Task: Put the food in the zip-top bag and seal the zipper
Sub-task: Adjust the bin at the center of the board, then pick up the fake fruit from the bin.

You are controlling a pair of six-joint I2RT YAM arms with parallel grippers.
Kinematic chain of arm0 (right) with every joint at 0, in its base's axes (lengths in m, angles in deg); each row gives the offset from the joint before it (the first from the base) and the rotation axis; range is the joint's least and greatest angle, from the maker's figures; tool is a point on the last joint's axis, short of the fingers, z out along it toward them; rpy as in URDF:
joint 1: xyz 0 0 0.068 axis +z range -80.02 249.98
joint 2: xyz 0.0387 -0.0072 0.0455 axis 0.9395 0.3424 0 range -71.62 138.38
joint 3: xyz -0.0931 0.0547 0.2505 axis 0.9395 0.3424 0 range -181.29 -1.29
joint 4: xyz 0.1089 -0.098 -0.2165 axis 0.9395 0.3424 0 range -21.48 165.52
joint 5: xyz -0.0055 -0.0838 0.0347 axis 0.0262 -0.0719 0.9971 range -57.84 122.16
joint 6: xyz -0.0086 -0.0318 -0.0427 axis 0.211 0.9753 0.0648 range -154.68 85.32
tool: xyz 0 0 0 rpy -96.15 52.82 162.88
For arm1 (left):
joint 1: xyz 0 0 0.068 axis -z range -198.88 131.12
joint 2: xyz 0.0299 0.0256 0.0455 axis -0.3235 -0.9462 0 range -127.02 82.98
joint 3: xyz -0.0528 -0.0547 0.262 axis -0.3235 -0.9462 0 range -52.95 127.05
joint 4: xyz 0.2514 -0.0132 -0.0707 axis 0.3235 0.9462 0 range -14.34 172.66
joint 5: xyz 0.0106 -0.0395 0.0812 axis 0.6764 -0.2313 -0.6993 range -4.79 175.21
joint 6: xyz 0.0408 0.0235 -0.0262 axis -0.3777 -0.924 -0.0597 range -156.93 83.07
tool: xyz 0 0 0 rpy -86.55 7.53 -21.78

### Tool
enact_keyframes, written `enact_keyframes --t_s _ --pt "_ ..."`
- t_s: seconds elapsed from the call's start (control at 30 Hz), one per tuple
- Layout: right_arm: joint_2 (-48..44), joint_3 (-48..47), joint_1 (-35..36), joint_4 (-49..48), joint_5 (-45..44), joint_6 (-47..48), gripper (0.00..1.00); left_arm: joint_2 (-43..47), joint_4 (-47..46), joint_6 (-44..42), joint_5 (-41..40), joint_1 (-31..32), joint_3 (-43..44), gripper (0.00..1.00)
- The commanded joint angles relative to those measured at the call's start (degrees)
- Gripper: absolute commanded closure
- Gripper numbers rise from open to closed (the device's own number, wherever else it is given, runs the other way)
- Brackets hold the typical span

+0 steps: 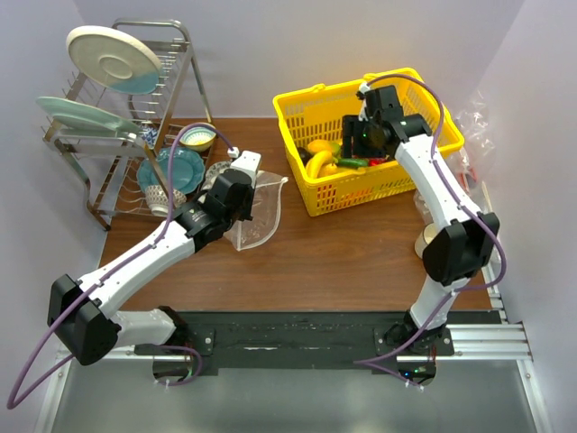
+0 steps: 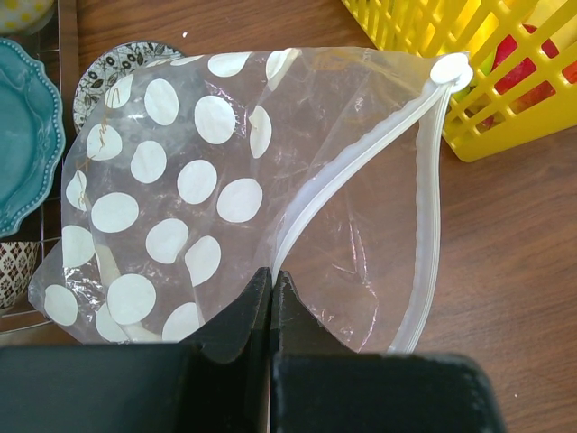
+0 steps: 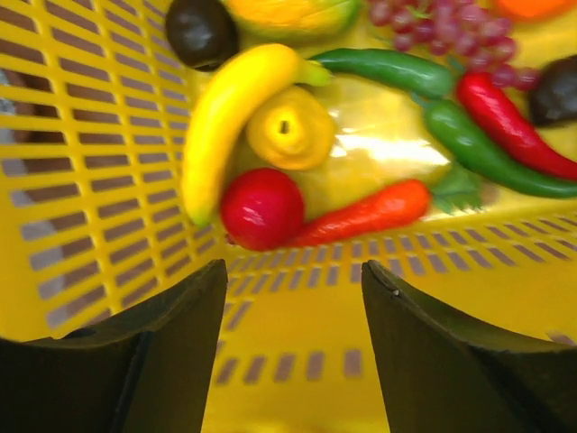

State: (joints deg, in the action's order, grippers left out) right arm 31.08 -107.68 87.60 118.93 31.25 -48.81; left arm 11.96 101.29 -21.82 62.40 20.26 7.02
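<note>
My right gripper will take hold of the yellow banana [image 3: 225,117] across its curved body near the stem [image 3: 253,79], so the banana's other end stays free to go into the zip-top bag.
The clear zip-top bag [image 2: 297,144], with white dots on one side, lies on the brown table left of the yellow basket [image 1: 361,194]. Its mouth gapes, and the whitish zipper [image 2: 347,167] runs in two strips to a round end. My left gripper [image 2: 270,275] is shut on the bag's mouth edge; it also shows in the top view [image 1: 245,206]. My right gripper [image 3: 293,271] is open and empty, hovering inside the basket [image 3: 90,135]. Ahead of it lie a yellow banana [image 3: 225,117], an orange-green mango-like fruit [image 3: 288,13] and a long dark green vegetable [image 3: 388,68].
The basket also holds a red round fruit [image 3: 261,207], a carrot [image 3: 361,212], a red chili [image 3: 505,117], red grapes [image 3: 442,32] and a dark fruit [image 3: 200,32]. A dish rack [image 1: 117,135] with plates stands left of the bag. Crumpled plastic [image 1: 469,135] lies at the right edge.
</note>
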Motion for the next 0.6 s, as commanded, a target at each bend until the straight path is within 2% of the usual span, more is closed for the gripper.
enact_keyframes --t_s 0.0,0.07,0.13,0.2,0.33,0.57 --pt "4.88 -0.58 -0.05 -10.05 9.94 -7.56 0.31 1.15 -2.86 -1.75 -0.48 -0.11 0.51 1.00" --pt "6.90 -0.57 -0.05 -14.00 11.97 -9.68 0.24 1.41 -3.04 -1.84 -0.48 -0.02 0.15 1.00" --pt "8.83 -2.41 -0.14 -14.81 11.89 -12.75 0.10 1.59 -3.04 -1.76 -0.48 -0.11 -0.02 1.00" --pt "11.64 -4.00 -0.14 -15.87 12.42 -16.52 0.09 1.85 -3.13 -1.75 -0.22 -0.11 -0.20 1.00" --pt "14.37 -1.64 -0.05 -24.81 14.26 -24.09 0.08 2.21 -3.48 -2.11 -0.13 -0.02 -0.81 1.00" --pt "20.35 -1.28 -0.05 -27.03 9.70 -28.41 0.12 2.21 -3.92 -2.02 0.83 -0.11 -1.08 1.00"
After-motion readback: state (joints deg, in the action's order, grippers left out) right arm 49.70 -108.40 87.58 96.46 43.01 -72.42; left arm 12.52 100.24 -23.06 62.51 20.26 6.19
